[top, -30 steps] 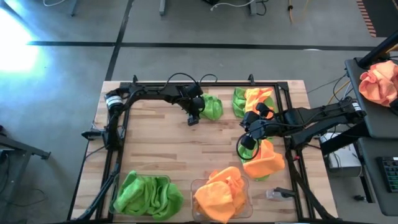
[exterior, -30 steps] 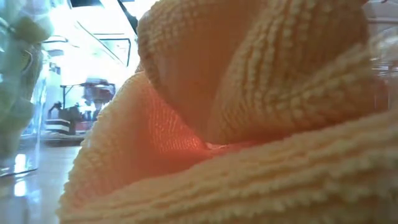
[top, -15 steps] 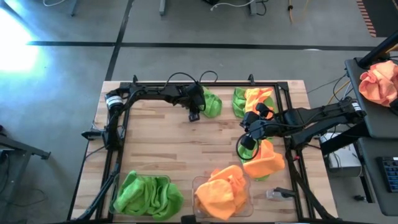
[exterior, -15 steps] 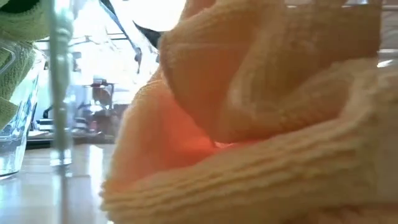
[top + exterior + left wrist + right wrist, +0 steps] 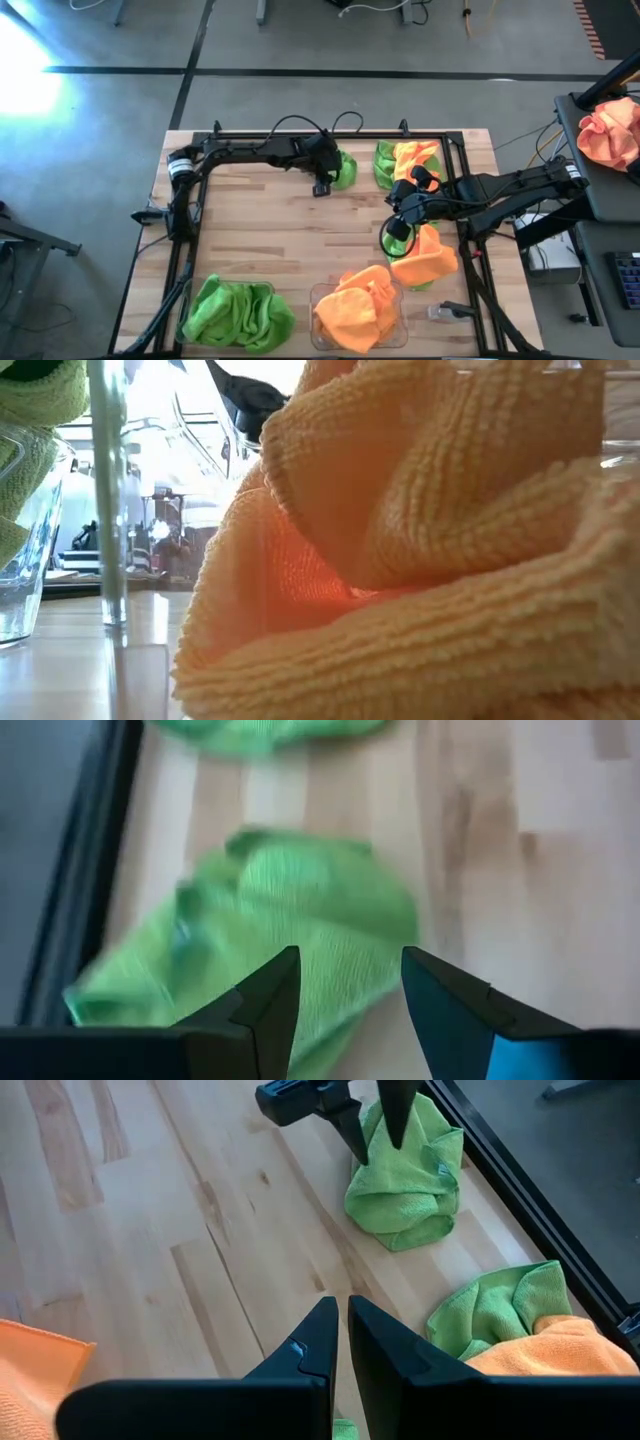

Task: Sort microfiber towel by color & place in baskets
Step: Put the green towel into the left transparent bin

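The lime green towel belongs in the basket with its color, so the robot's left gripper will next pick it up by its hemmed edge (image 5: 350, 1000).
A lime green microfiber towel (image 5: 345, 170) lies bunched on the wooden table near its far edge. My left gripper (image 5: 323, 188) hangs open just above that towel's near-left side (image 5: 270, 920), its fingers (image 5: 352, 1132) clear of the cloth. Over the table's right half my right gripper (image 5: 393, 238) is shut with nothing between its fingers (image 5: 342, 1315). An orange towel (image 5: 425, 255) lies under and beside it. A green towel (image 5: 384, 160) and an orange one (image 5: 415, 158) lie heaped at the far right. At the near edge, one clear basket (image 5: 272, 290) holds green towels and the other (image 5: 312, 296) holds orange ones.
A black frame rail (image 5: 300, 135) runs along the table's far edge, close behind the green towel. A peach cloth bundle (image 5: 610, 130) lies on a stand off the table's right side. In the low view an orange towel (image 5: 420, 560) hides most of the table.
My left gripper has risen and shifted toward the table's right, coming over the green towel near the far edge, and its wrist has rolled. Its fingers stay open. The towel has kept its place.
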Motion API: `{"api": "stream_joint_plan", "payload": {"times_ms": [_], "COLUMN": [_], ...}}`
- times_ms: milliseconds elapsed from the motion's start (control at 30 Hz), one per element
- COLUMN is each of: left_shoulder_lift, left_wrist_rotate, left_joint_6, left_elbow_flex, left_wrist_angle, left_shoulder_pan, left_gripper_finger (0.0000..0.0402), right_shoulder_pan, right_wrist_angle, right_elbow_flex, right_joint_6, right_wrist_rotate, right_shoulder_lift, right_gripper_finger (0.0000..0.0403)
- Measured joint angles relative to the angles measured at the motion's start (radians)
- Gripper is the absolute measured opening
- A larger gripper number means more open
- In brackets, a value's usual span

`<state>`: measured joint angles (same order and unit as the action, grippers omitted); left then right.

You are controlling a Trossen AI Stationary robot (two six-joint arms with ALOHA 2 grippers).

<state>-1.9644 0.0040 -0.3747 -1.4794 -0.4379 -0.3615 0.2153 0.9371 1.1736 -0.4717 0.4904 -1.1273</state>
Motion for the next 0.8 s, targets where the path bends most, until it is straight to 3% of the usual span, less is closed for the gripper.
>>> {"api": "stream_joint_plan", "payload": {"times_ms": [567,667,800], "left_shoulder_lift": [-0.149,-0.170,-0.175], "left_wrist_rotate": [-0.022,-0.088,-0.102], "left_joint_6": [-0.028,-0.037,-0.039], "left_elbow_flex": [-0.015,-0.032,-0.066], "left_wrist_angle": [0.002,-0.004,-0.023], "left_shoulder_pan": [-0.015,-0.014,-0.013], "left_gripper_finger": [0.0160,0.0160,0.0160], "right_shoulder_pan": [0.000,0.000,0.000], "right_wrist_angle": [0.001,0.001,0.001], "right_elbow_flex": [0.000,0.000,-0.001], "right_joint_6": [-0.044,-0.044,-0.044], "right_wrist_rotate": [-0.001,-0.001,-0.002], "right_shoulder_lift": [0.000,0.000,0.000], "right_gripper_finger": [0.0022,0.0022,0.0022]}}
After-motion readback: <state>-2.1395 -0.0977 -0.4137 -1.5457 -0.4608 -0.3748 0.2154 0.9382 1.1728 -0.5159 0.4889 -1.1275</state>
